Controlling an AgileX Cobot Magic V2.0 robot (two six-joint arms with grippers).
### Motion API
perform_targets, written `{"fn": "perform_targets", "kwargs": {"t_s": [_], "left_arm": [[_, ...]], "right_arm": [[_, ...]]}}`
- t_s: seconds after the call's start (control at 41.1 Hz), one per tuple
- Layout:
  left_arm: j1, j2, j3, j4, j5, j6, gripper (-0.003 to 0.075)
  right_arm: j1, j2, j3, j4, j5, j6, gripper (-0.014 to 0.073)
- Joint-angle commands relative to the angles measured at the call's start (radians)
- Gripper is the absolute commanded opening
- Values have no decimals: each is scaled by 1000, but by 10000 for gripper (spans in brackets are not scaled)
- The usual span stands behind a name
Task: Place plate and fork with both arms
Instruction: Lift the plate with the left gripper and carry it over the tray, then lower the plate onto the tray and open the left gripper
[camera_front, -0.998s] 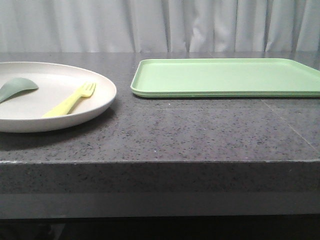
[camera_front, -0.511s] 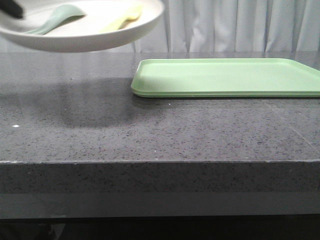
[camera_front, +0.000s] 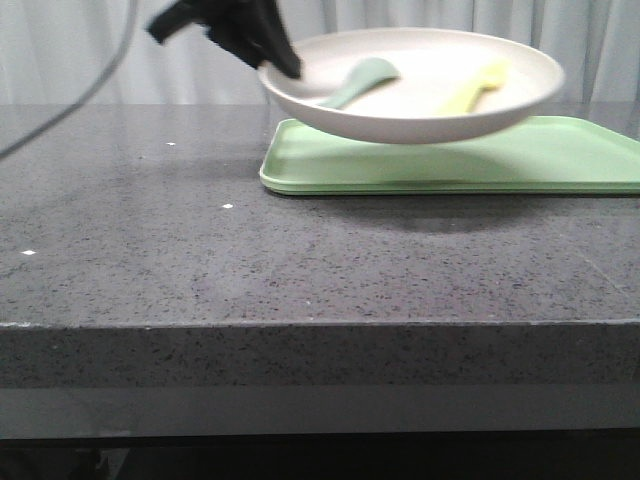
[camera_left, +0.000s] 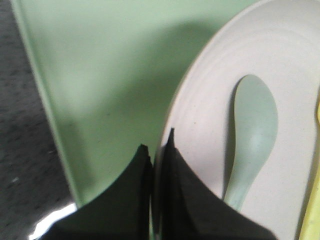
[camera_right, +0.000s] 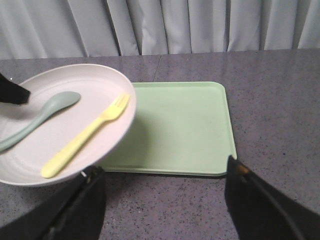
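Observation:
The left gripper needs to keep holding the cream plate, as the cream plate's base (camera_front: 420, 130) is still above the light-green tray in the front view. It should first move about 7 cm across, farther over the tray, and about 2 cm down, and only then open to let go of the plate.
My left gripper (camera_front: 285, 66) is shut on the left rim of the cream plate (camera_front: 430, 115) and holds it in the air above the light-green tray (camera_front: 560, 160). In the left wrist view the two black fingers pinch the plate's rim (camera_left: 172, 125), one above and one below. The pale-yellow fork (camera_front: 478, 85) and a grey-green spoon (camera_front: 358, 82) lie in the plate; both also show in the right wrist view, the fork (camera_right: 82, 139) beside the spoon (camera_right: 42, 117). My right gripper (camera_right: 162, 172) is open and empty, high over the counter in front of the tray, and does not show in the front view.
The dark speckled counter (camera_front: 300, 260) runs to a front edge near the camera. The tray (camera_right: 182, 127) lies flat at the back right. A grey curtain (camera_front: 80, 50) hangs behind the counter. A cable (camera_front: 75, 100) from the left arm hangs at the far left.
The plate, carrying fork and spoon, was lifted off the counter at the left and moved right; it now hangs over the tray's left part. The left gripper has come into the front view.

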Motion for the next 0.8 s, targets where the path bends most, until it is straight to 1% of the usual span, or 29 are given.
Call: {"fn": "perform_targets", "kwargs": {"t_s": [0.0, 0.122, 0.268, 0.365, 0.633, 0.779], "left_arm": [[-39, 27, -171, -38, 10, -74, -18], [-50, 125, -339, -36, 42, -158, -18], [-50, 202, -444, -31, 37, -252, -18], [-50, 215, -456, 2, 2, -313, -16], [-50, 221, -456, 8, -66, -343, -16], [-50, 221, -456, 10, -73, -352, -16]], "right_arm": [[-5, 14, -33, 8, -73, -6, 524], [-5, 14, -33, 8, -74, -6, 524], [-5, 14, -33, 8, -74, -6, 524], [-5, 14, -33, 8, -75, -6, 524], [-5, 14, -33, 8, -75, -6, 524], [-5, 14, -33, 8, -75, -6, 522]]}}
